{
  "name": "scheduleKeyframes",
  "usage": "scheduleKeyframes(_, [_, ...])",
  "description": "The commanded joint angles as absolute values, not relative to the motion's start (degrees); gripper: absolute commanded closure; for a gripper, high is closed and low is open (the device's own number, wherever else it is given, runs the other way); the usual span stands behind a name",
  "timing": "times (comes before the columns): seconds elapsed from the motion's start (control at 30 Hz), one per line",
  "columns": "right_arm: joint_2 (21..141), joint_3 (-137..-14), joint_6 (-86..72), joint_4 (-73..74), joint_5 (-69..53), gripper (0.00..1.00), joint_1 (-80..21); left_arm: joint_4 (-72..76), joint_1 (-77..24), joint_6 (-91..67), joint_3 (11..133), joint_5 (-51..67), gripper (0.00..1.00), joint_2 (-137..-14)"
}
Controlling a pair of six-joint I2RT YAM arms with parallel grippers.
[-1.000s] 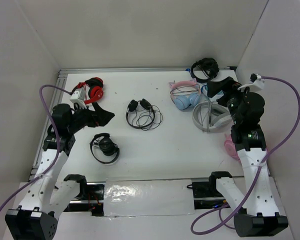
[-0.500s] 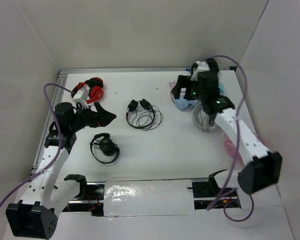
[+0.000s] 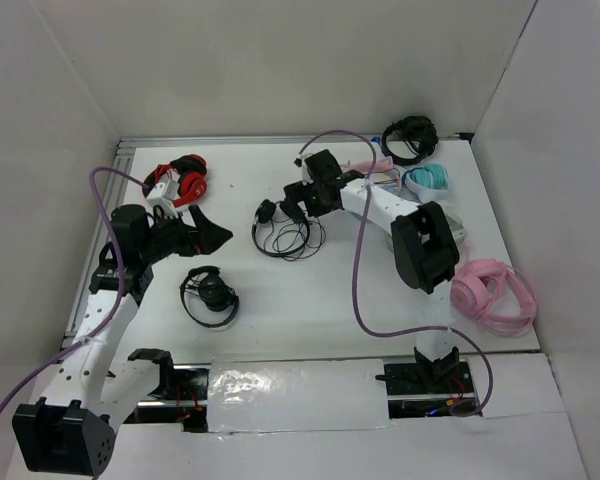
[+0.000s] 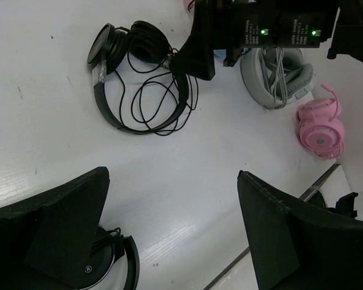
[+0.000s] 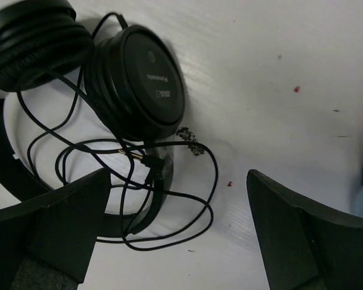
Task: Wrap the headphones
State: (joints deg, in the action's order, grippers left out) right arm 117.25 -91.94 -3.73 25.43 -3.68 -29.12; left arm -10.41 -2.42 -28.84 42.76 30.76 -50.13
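Next, my left gripper grabs the headphones by the middle of the headband (image 3: pixel 279 254) (image 4: pixel 140 130). That leaves both ear pads free to take the cable.
The headphones (image 3: pixel 280 229) lie flat mid-table: thin black headband, two round ear pads side by side, thin cable in loose loops over and around the band. They also show in the left wrist view (image 4: pixel 139 84). In the right wrist view an ear cup (image 5: pixel 139 78) and the cable's gold plug (image 5: pixel 136 155) lie just ahead of the fingers. My right gripper (image 3: pixel 298 203) is open and empty, low over the headphones' right side, and its jaws (image 5: pixel 178 175) straddle the cable loops. My left gripper (image 3: pixel 215 233) is open and empty, left of the headphones, jaws wide (image 4: pixel 172 175).
A compact black pair (image 3: pixel 210 296) lies below my left gripper. A red pair (image 3: pixel 185 180) sits at the back left. A black pair (image 3: pixel 410 138), a light blue pair (image 3: pixel 430 180) and a pink pair (image 3: pixel 492 295) lie on the right, with a grey pair (image 4: pixel 278 78).
My right arm has swung left from the right side of the table and now reaches over the headphones. My left arm has barely moved.
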Motion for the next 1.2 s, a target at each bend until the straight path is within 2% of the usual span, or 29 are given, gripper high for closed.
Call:
scheduleKeyframes(0.0, [119.44,-96.33,-2.63,28.03,-3.34,0.00,-31.28,-9.67,-2.02,-28.74,42.72,31.73,0.01,-50.71])
scheduleKeyframes(0.1, [121.20,-96.15,-3.86,27.34,-2.72,0.02,-32.78,-9.05,-2.02,-28.39,42.36,32.17,0.01,-50.80])
scheduleKeyframes(0.2, [122.08,-96.42,-7.89,26.37,-0.80,0.19,-32.96,-9.05,-2.02,-28.30,42.36,32.26,0.01,-50.71])
scheduleKeyframes(0.23, [122.08,-95.81,-8.95,25.06,-0.27,0.36,-32.87,-9.14,-1.93,-28.30,42.36,32.26,0.01,-50.89])
scheduleKeyframes(0.3, [121.82,-95.10,-12.02,23.56,1.67,0.49,-32.78,-9.32,-1.93,-28.39,42.45,32.08,0.01,-51.06])
scheduleKeyframes(0.33, [121.56,-94.49,-12.30,22.77,1.50,0.62,-32.61,-9.49,-1.93,-28.39,42.54,31.91,0.01,-51.24])
scheduleKeyframes(0.37, [121.20,-94.22,-12.65,22.24,1.41,0.68,-32.61,-9.67,-2.02,-28.56,42.63,31.90,0.01,-51.50])
scheduleKeyframes(0.4, [120.07,-93.78,-13.44,21.19,1.32,0.78,-32.61,-9.75,-2.02,-28.65,42.71,31.82,0.01,-51.85])
scheduleKeyframes(0.47, [118.40,-91.85,-14.15,19.52,1.23,0.85,-32.78,-9.76,-2.02,-29.35,42.80,31.55,0.01,-52.29])
scheduleKeyframes(0.5, [116.21,-90.11,-15.19,17.68,1.32,1.00,-33.04,-9.76,-2.02,-29.53,42.98,31.55,0.01,-52.99])
scheduleKeyframes(0.77, [105.92,-84.03,-19.24,12.13,5.00,1.00,-34.36,-8.18,-3.51,-32.69,44.64,33.05,0.01,-60.45])
scheduleKeyframes(0.97, [100.55,-80.95,-24.07,11.51,15.98,1.00,-38.40,-6.07,-10.54,-37.35,49.92,29.45,0.01,-70.99])
scheduleKeyframes(1.17, [101.16,-82.97,-35.74,18.28,27.24,1.00,-41.57,-0.55,-14.59,-45.52,52.04,26.28,0.01,-74.53])
